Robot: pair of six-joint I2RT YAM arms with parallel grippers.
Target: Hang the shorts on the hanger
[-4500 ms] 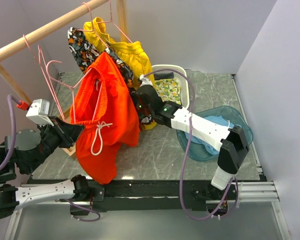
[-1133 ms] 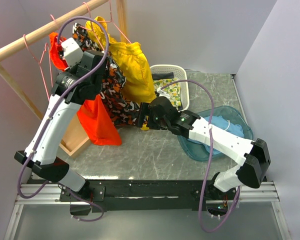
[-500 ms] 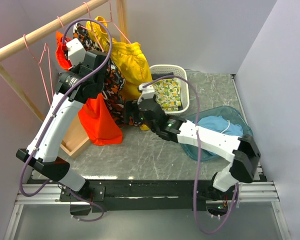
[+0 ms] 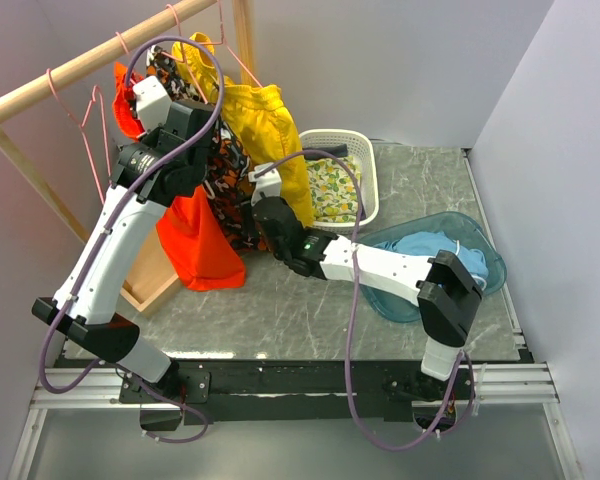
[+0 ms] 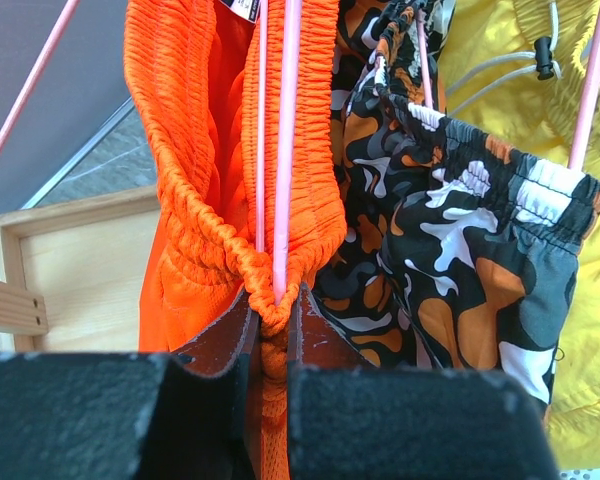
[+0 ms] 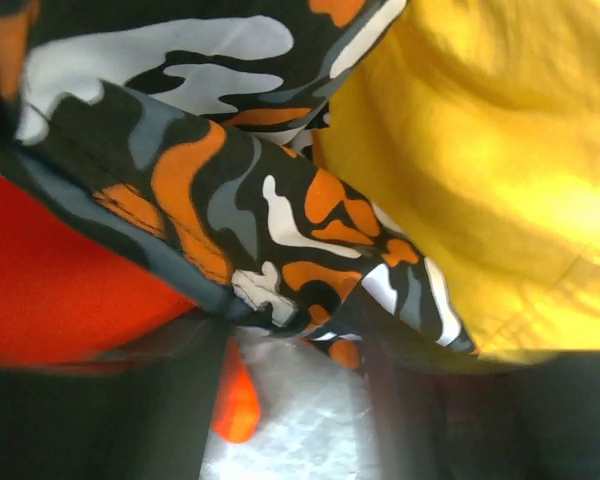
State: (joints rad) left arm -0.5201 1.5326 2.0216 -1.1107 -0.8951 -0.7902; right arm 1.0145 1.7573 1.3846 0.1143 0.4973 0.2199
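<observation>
The pink hanger runs inside the bunched waistband of the shorts to my left gripper's fingers, so I need to open them, and the shorts would stay hanging.
The orange-red shorts (image 4: 198, 245) hang from the wooden rail at the left, draped over a thin pink hanger (image 5: 285, 150). In the left wrist view my left gripper (image 5: 273, 318) is shut on the bunched waistband of the shorts (image 5: 195, 200), with the hanger wire running into the pinch. That arm reaches up to the rail. My right gripper (image 6: 290, 375) stands open under the hem of the camouflage shorts (image 6: 240, 215), with the marble tabletop showing between its blurred fingers (image 6: 150, 400). A bit of orange-red fabric (image 6: 55, 280) shows at its left.
Camouflage shorts (image 4: 228, 185) and yellow shorts (image 4: 265, 125) hang beside the orange ones on the rail (image 4: 70, 72). A spare pink hanger (image 4: 92, 130) hangs further left. A white basket (image 4: 372, 175), a teal tub (image 4: 488, 258) and a wooden box (image 4: 145, 285) stand on the table.
The left arm has carried the shorts and hanger sideways over to the rail, then held still. The right arm has swung left under the camouflage shorts, its jaws narrowing.
</observation>
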